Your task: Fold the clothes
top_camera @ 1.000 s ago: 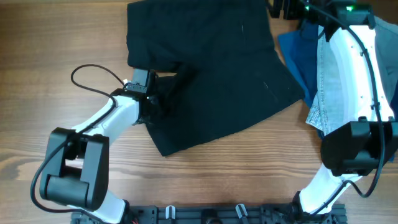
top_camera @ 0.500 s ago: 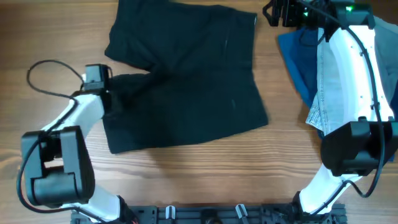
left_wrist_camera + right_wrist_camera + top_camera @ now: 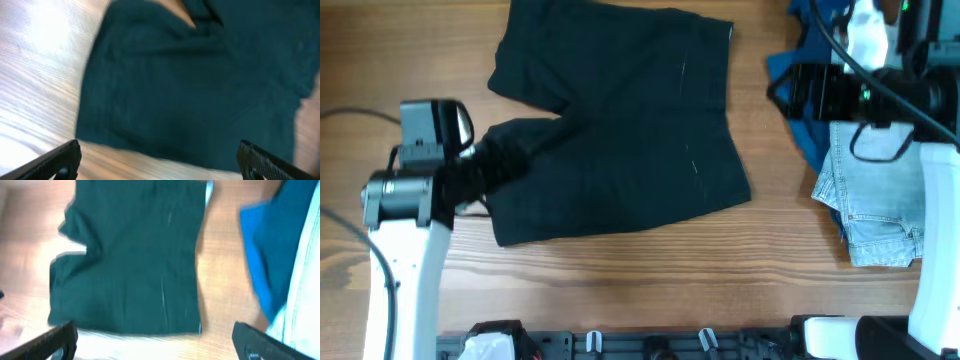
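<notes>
My right gripper grabs the near corner of the waistband (image 3: 743, 193) of the dark shorts (image 3: 620, 130) next, to fold the near side over the far.
The dark shorts (image 3: 620, 130) lie spread flat in the middle of the table, legs to the left and waistband to the right. My left gripper (image 3: 490, 168) hovers over the edge of the near leg. In the left wrist view the shorts (image 3: 200, 85) fill the frame, and the left gripper (image 3: 162, 167) stands open with only cloth and wood between its fingertips (image 3: 62, 157). My right gripper (image 3: 788, 92) hangs raised at the right, open in its wrist view (image 3: 160, 345), looking down on the shorts (image 3: 135, 260). It holds nothing.
A blue garment (image 3: 800, 100) and light denim jeans (image 3: 870, 210) lie piled at the right edge, partly under the right arm. Both show in the right wrist view, the blue garment (image 3: 272, 245) and the denim (image 3: 307, 280). Bare wood runs along the front.
The left gripper dragged the shorts leftward, then opened, let go of the leg and lifted back. The right arm swung from the far edge toward the middle right.
</notes>
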{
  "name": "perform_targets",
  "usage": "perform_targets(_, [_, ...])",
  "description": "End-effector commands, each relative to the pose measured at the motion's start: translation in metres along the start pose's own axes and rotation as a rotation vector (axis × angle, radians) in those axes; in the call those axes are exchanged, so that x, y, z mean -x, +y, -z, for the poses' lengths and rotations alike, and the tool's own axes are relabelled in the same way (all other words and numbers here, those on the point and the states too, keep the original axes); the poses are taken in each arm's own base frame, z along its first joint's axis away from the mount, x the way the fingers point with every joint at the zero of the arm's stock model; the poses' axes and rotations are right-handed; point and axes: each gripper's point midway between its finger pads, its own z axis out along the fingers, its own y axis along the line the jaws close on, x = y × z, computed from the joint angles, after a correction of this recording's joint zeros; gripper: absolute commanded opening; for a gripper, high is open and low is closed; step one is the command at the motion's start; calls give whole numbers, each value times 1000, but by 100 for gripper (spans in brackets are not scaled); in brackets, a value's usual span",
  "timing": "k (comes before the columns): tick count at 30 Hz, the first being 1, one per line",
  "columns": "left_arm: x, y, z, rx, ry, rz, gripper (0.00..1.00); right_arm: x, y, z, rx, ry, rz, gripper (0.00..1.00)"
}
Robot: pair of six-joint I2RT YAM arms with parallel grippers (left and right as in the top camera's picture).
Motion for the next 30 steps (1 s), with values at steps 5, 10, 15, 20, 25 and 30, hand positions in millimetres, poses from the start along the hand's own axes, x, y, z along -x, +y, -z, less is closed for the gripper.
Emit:
perform_targets(5, [-69,29,-33,117,174,212,100,-92,-35,-117,-113,340,-93,99])
perform_targets(10, [-96,63,-71,232,185,196,100,-146,-58,-187,-224,364,-123,99])
perform_targets(15, [-97,73,-96,267,212,38,98,-177,-69,-231,-214,344,-116,94])
perform_targets(20, [-108,83,-125,346,299,126,96,-181,-77,-239,-259,344,-198,86])
perform_targets(25, [-105,85,-133,365,287,142,97,-182,-81,-250,-273,345,-216,85])
perform_targets(30, [-95,83,-137,348,251,85,98,-188,-66,-263,-253,367,-159,85])
